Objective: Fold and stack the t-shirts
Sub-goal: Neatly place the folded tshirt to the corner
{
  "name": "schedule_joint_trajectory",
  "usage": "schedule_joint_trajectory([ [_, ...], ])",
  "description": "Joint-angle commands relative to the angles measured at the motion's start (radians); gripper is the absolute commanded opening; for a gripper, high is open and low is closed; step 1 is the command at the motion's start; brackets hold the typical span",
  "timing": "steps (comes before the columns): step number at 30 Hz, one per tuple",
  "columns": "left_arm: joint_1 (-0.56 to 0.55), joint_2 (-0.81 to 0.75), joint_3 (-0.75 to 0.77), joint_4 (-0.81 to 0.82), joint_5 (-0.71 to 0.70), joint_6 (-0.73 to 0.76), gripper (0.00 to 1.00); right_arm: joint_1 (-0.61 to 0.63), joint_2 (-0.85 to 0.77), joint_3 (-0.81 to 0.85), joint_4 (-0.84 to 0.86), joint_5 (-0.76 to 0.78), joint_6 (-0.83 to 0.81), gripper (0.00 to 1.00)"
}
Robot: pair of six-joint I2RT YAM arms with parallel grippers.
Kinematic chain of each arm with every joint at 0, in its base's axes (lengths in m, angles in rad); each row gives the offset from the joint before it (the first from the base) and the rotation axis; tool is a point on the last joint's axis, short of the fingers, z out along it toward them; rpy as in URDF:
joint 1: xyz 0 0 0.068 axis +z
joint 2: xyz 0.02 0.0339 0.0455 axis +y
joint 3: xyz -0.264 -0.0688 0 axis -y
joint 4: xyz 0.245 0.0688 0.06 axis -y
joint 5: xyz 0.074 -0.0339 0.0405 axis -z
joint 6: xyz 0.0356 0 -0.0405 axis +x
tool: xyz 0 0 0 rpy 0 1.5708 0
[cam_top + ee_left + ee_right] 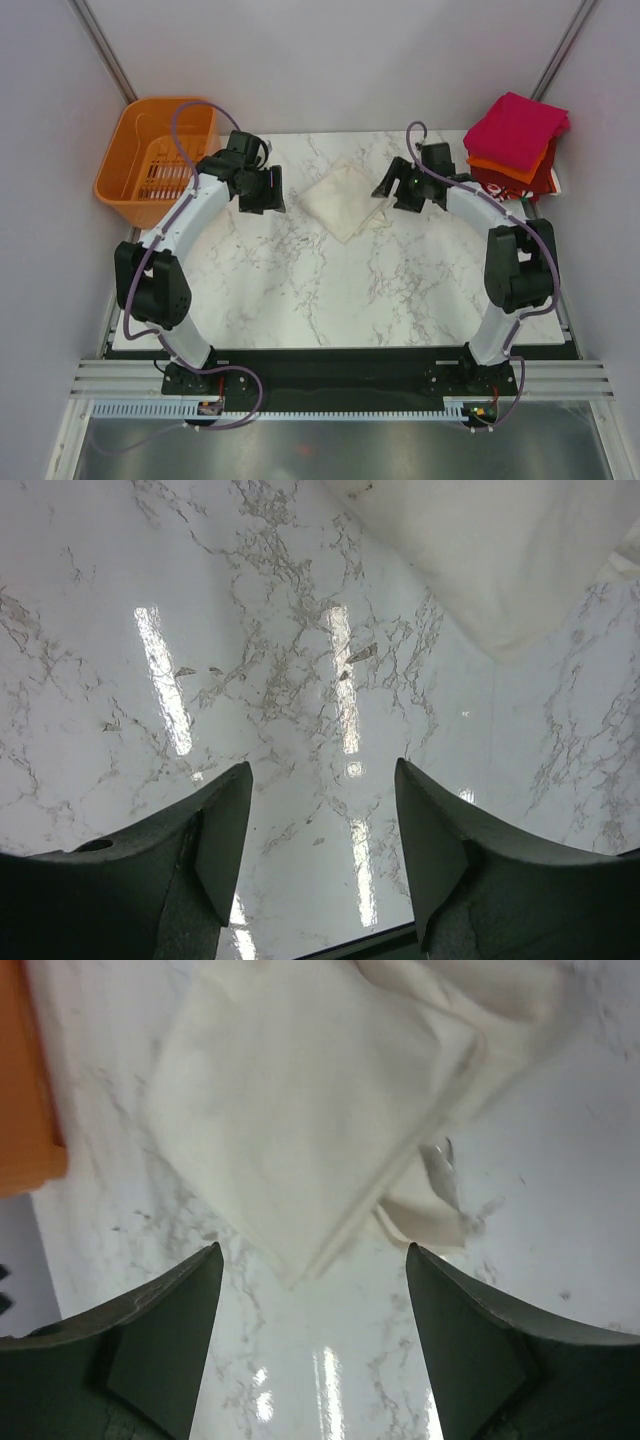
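The cream-white t-shirt has a loose flap at its stack-facing edge (376, 211). My right gripper will grab the t-shirt there next to drag it toward the stack (515, 140).
A cream-white t-shirt (344, 201) lies folded into a rough square near the back middle of the marble table; it also shows in the left wrist view (520, 560) and the right wrist view (310, 1120), with a loose flap (425, 1222) at one corner. A stack of folded shirts, magenta-pink (513, 130) on orange (505, 168) on dark red (535, 185), sits at the back right. My left gripper (262, 190) is open and empty left of the cream shirt (322, 820). My right gripper (392, 187) is open and empty just right of it (312, 1310).
An orange plastic slotted basket (155, 150) stands at the table's back left corner; its edge shows in the right wrist view (25, 1090). The marble tabletop (330, 290) stretches towards the arm bases. Grey walls close in both sides.
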Motion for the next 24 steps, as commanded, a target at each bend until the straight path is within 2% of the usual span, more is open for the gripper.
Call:
schedule_joint_trajectory([
  [1, -0.002, -0.061, -0.009, 0.034, 0.024, -0.021, 0.66, 0.001, 0.030, -0.072, -0.012, 0.033, 0.005, 0.83],
  [3, -0.002, -0.064, -0.017, 0.034, 0.024, -0.021, 0.66, 0.001, 0.034, -0.101, -0.001, 0.039, 0.011, 0.94],
  [5, -0.002, -0.064, -0.020, 0.034, 0.024, -0.021, 0.66, 0.004, 0.039, -0.116, 0.019, 0.030, 0.018, 0.98],
  [17, -0.002, -0.064, -0.023, 0.034, 0.024, -0.021, 0.66, 0.018, 0.154, -0.212, 0.198, 0.019, 0.133, 0.98],
  [24, -0.002, -0.061, -0.020, 0.034, 0.024, -0.021, 0.66, 0.036, 0.229, -0.186, 0.269, 0.018, 0.183, 0.95],
])
